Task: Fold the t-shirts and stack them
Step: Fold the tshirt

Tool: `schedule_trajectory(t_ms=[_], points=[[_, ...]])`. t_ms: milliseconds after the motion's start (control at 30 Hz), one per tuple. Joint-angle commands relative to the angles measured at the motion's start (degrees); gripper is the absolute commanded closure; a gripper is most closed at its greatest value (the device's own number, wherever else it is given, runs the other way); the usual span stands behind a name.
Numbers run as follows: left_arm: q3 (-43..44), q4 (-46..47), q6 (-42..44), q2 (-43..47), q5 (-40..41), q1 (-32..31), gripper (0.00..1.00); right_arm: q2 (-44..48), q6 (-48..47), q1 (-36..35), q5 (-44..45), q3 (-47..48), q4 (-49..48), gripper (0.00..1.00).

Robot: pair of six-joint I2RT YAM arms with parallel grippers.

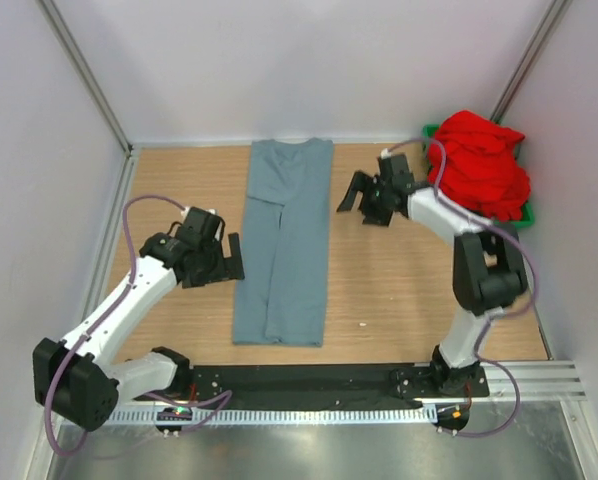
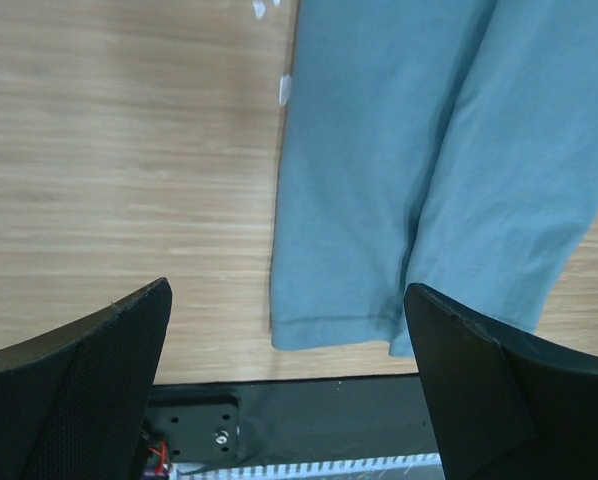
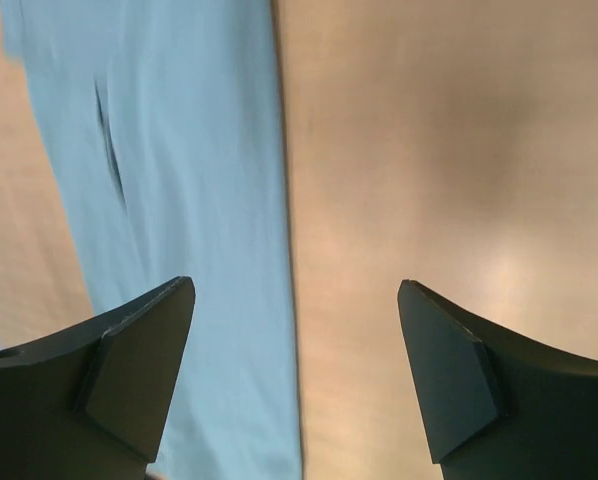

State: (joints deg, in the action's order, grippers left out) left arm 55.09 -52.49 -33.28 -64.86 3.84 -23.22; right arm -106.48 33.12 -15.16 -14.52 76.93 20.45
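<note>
Next, my right gripper grabs the grey-blue t-shirt (image 1: 284, 240) by the outer corner of its near hem. Then it folds that end over the strip.
A grey-blue t-shirt (image 1: 284, 240) lies flat mid-table, folded lengthwise into a long narrow strip. Its near hem (image 2: 339, 325) shows in the left wrist view, its right edge (image 3: 279, 250) in the right wrist view. A red t-shirt (image 1: 479, 165) sits bunched in a green bin (image 1: 527, 212) at the far right. My left gripper (image 1: 236, 256) hovers open just left of the strip, nothing between its fingers (image 2: 89, 380). Off the strip's right edge near its far end, my right gripper (image 1: 357, 198) is open and empty, fingers (image 3: 129, 370) wide apart.
The wooden table (image 1: 399, 290) is walled in by white panels at the back and sides. A black mounting plate (image 1: 309, 385) and a metal rail (image 1: 309, 412) run along the near edge. The green bin stands in the far right corner.
</note>
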Motion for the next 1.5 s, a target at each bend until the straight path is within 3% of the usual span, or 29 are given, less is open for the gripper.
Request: schedule_trajectory(t_ms=[0,133,267,400,700,867,1233,1467], points=[[-1.8,-2.0,-8.5,0.0,4.9,-3.7,0.0,14.1,4.7,-8.6,5.7,-15.4,-0.5,0.11],[-6.4,0.4,-15.8,1.0,4.7,-5.2,0.03,26.3,13.9,-20.3,8.4,-29.8,-3.2,0.12],[-18.0,7.0,-21.0,5.4,-0.8,-5.4,0.09,37.4,22.8,-27.7,11.6,-42.4,-6.7,0.2],[-22.7,10.0,-24.4,9.0,-0.4,-8.0,0.15,40.4,25.5,-31.6,13.8,-45.5,-5.7,0.28],[-27.9,11.9,-27.5,10.0,0.2,-9.3,0.19,34.9,30.6,-40.6,16.5,-47.4,-11.7,0.36],[-31.2,12.4,-28.2,13.3,-0.6,-9.3,0.26,31.5,32.2,-44.0,18.3,-47.7,-12.9,0.49],[-33.8,12.9,-29.8,14.8,-1.7,-11.0,0.37,31.8,34.5,-46.4,19.6,-50.1,-13.9,0.67],[-35.0,14.1,-31.8,14.6,-1.7,-13.7,0.5,32.8,35.7,-46.8,20.1,-52.1,-15.2,0.77]])
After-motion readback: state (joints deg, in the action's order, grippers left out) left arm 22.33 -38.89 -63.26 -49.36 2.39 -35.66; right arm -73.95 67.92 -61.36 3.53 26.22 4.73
